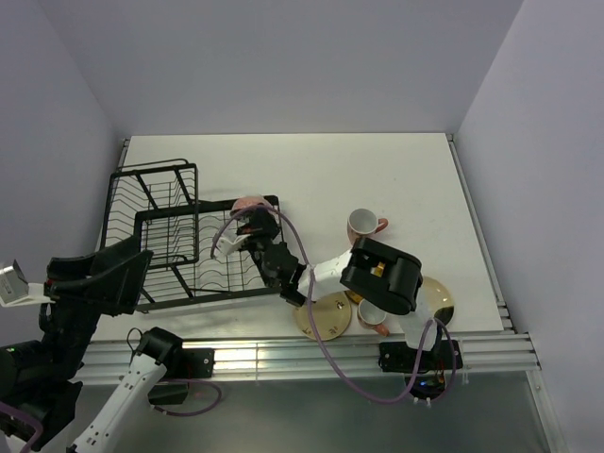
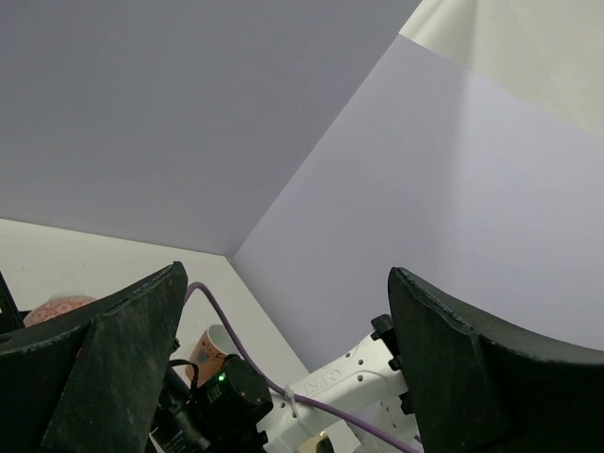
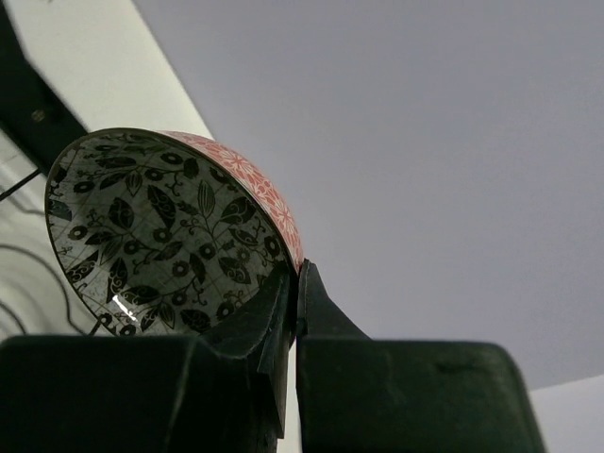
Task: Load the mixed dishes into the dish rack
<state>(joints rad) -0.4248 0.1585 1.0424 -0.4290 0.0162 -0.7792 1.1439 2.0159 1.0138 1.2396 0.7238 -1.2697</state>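
Observation:
My right gripper should lower the bowl about 6 cm toward the rack before it releases it. The bowl still hangs above the rack near its far bar, so it would drop from too high if I let go now.
The black wire dish rack stands at the left of the table. My right gripper reaches over the rack's right end and is shut on the rim of a small bowl. The bowl has a dark leaf pattern inside and is pinkish-red outside; the right gripper pinches its edge. One pinkish-orange mug stands upright right of the rack. A second mug sits under the right arm, beside a yellow plate. My left gripper is open and empty, high at the near left.
Another yellowish plate lies partly hidden behind the right arm's base. A purple cable loops along the right arm. The left arm overlaps the rack's near left corner. Walls close in the table on three sides.

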